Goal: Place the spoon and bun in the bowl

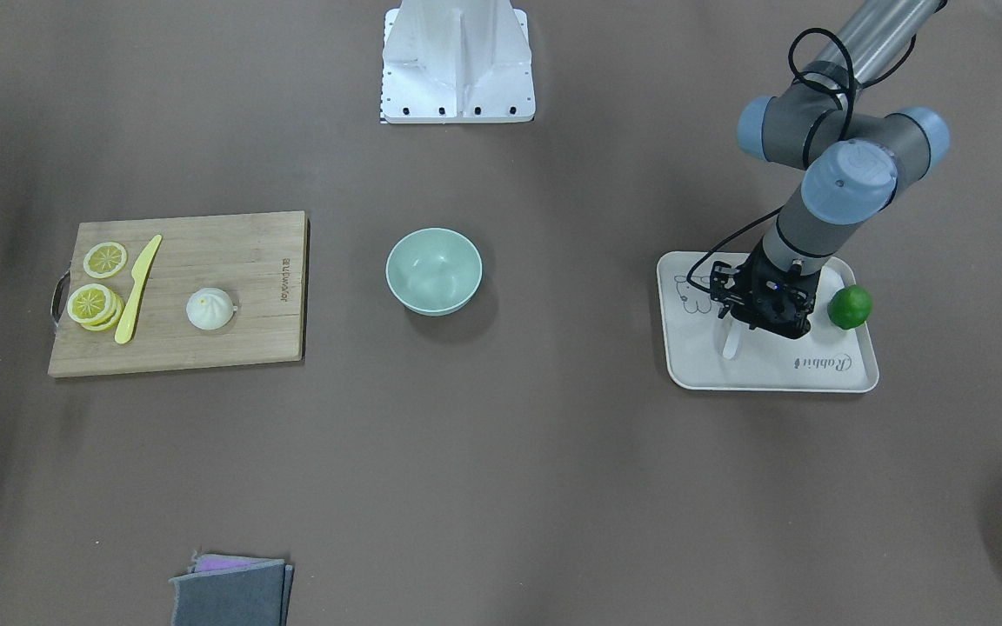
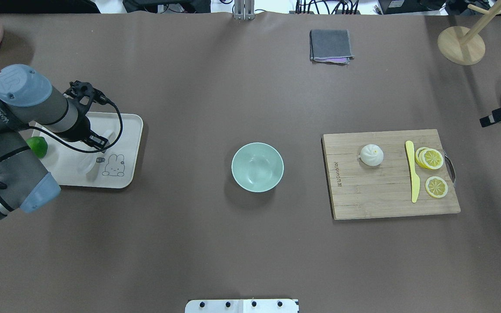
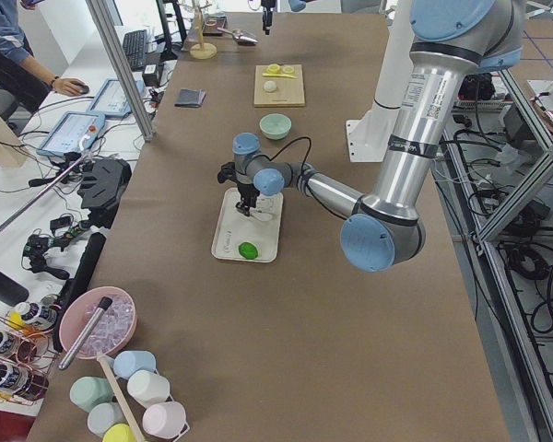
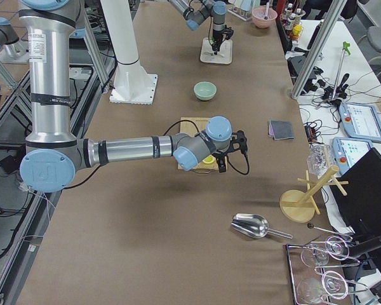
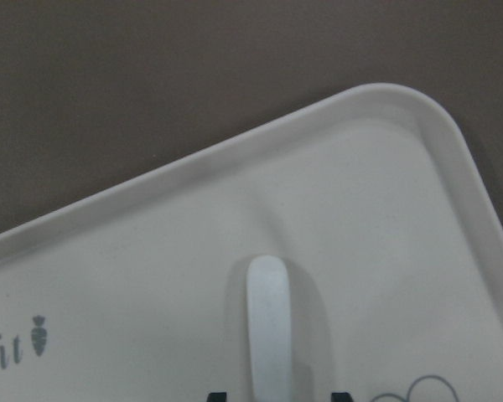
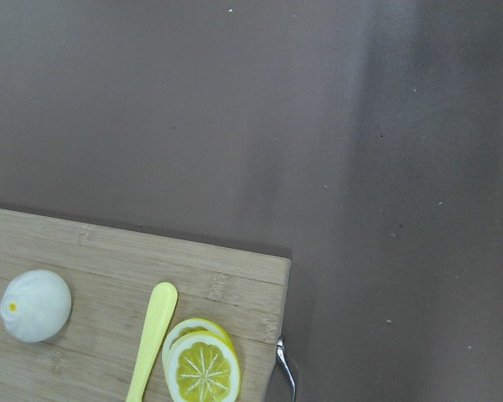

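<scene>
Next, my left gripper grabs the white spoon by its handle [image 1: 732, 340], to put it in the mint-green bowl [image 1: 414, 261].
The white spoon [image 1: 731, 341] lies on the beige tray [image 1: 779, 369]. My left gripper [image 1: 753, 320] is down over it. In the left wrist view the two fingertips stand either side of the spoon's handle [image 5: 268, 335] with gaps, so the gripper is open. The pale mint-green bowl [image 1: 414, 261] stands empty mid-table, also in the overhead view [image 2: 257, 167]. The white pleated bun [image 1: 210, 309] sits on the wooden board [image 1: 231, 261]; it also shows in the right wrist view [image 6: 35, 306]. My right gripper [image 4: 218, 156] hovers near the board's handle end; its fingers do not show clearly.
A green lime [image 1: 850, 306] lies on the tray beside my left gripper. A yellow plastic knife [image 1: 137, 289] and lemon slices [image 1: 96, 304] lie on the board. A folded grey cloth [image 1: 231, 591] lies near the operators' edge. A wooden stand [image 2: 461, 43] is at the far right.
</scene>
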You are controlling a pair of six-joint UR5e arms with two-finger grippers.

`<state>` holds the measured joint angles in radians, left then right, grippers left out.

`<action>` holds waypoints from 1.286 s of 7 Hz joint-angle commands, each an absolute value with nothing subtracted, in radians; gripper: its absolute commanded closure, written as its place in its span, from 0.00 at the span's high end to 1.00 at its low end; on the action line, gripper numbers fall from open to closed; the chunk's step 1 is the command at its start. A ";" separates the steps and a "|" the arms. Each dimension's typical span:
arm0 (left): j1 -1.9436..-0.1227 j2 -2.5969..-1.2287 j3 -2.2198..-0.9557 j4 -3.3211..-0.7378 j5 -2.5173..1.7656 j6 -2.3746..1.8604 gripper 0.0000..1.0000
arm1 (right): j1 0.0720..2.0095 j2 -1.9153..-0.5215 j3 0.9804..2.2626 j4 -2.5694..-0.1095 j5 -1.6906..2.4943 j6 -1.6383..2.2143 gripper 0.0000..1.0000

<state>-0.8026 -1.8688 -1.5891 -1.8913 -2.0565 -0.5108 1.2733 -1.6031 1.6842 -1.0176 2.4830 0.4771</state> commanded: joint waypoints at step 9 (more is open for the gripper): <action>-0.718 -2.107 -1.654 -1.792 -2.112 -0.840 0.00 | 0.958 -1.530 1.799 -1.017 2.226 0.846 1.00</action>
